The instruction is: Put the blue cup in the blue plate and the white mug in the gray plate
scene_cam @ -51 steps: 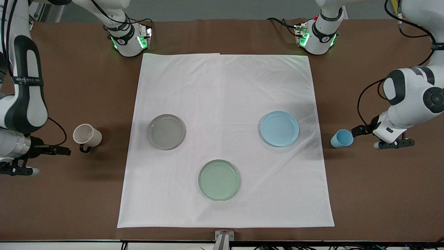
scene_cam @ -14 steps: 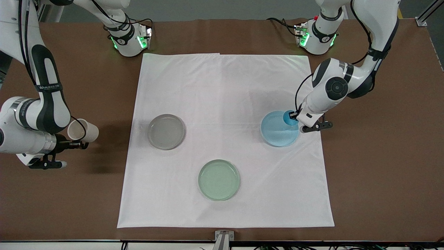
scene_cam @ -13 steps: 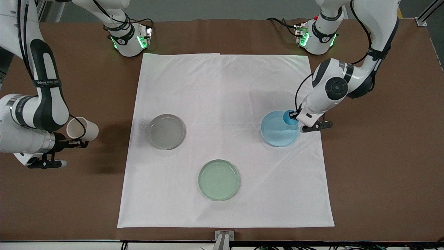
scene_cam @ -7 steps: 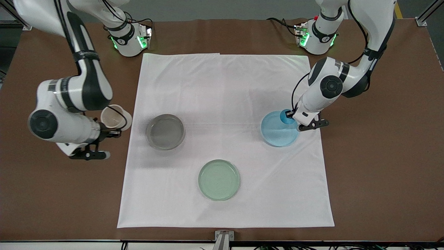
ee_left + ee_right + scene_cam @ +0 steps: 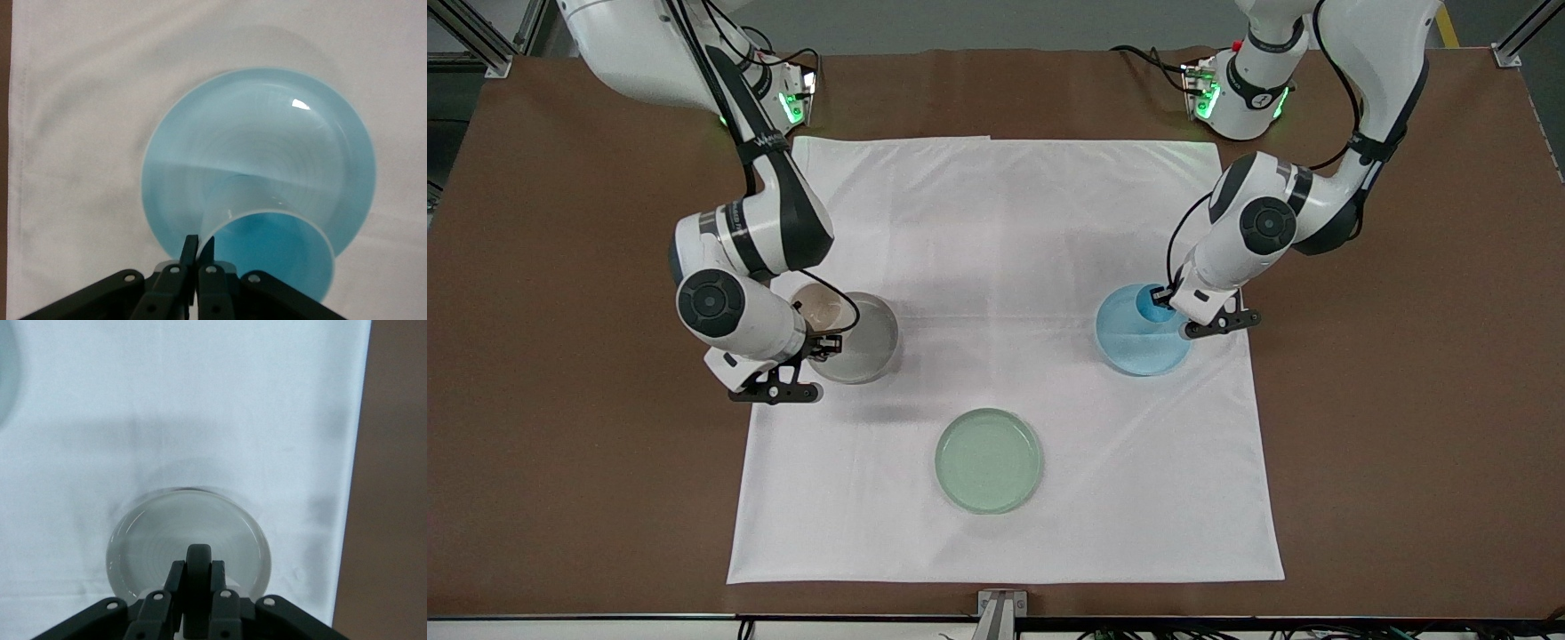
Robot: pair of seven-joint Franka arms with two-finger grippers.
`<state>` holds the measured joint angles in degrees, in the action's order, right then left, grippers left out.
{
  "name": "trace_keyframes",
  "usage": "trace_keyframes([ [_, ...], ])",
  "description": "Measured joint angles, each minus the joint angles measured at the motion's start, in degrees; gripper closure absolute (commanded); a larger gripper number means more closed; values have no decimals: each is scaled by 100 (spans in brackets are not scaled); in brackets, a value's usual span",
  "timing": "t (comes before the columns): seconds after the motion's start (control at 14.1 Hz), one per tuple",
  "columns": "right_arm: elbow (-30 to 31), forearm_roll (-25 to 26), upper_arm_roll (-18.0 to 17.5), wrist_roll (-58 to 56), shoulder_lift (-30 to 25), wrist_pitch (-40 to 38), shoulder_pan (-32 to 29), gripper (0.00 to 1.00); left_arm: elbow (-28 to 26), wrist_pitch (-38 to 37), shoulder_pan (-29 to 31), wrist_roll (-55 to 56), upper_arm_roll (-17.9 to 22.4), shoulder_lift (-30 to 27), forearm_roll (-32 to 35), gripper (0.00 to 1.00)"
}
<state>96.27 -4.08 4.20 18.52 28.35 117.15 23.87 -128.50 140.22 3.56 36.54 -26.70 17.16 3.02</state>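
Observation:
The white mug hangs above the gray plate, too high to let go of yet, so my right gripper should stay closed on it and lower it about 7 cm first.
My left gripper (image 5: pixel 1164 300) is shut on the rim of the blue cup (image 5: pixel 1151 308) and holds it over the blue plate (image 5: pixel 1136 348), at the plate's edge toward the left arm's end. In the left wrist view the left gripper (image 5: pixel 198 242) pinches the wall of the blue cup (image 5: pixel 280 250) above the blue plate (image 5: pixel 267 133). My right gripper (image 5: pixel 824 341) is shut on the black handle of the white mug (image 5: pixel 815 308), which hangs over the edge of the gray plate (image 5: pixel 867 345). In the right wrist view the right gripper (image 5: pixel 199 572) clamps the handle (image 5: pixel 199 555) above the gray plate (image 5: pixel 167 533); the mug body is hidden.
A pale green plate (image 5: pixel 988 460) lies on the white cloth (image 5: pixel 1005 231), nearer the front camera than both other plates. Brown table (image 5: pixel 1405 400) surrounds the cloth. The green plate's edge shows in the right wrist view (image 5: pixel 5 373).
The right arm has carried the white mug from the brown table to over the gray plate's edge. The left gripper has carried the blue cup from the brown table to over the blue plate.

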Motion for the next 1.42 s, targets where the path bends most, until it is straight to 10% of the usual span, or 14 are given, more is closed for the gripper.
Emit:
trace_keyframes([
  [0.28,85,-121,2,0,299,323,24,95,9,39,0,1,1,38,0,97],
  [0.57,106,-147,2,0,406,417,29,95,46,45,2,152,2,44,0,1],
  [1.21,117,-149,1,0,591,522,71,89,1675,-1466,191,273,69,22,24,0],
  [1.28,117,-149,1,0,600,535,73,78,1984,-1745,290,267,73,14,96,0],
  [1.42,117,-150,3,0,608,543,75,23,2542,-2152,502,263,82,2,337,0],
])
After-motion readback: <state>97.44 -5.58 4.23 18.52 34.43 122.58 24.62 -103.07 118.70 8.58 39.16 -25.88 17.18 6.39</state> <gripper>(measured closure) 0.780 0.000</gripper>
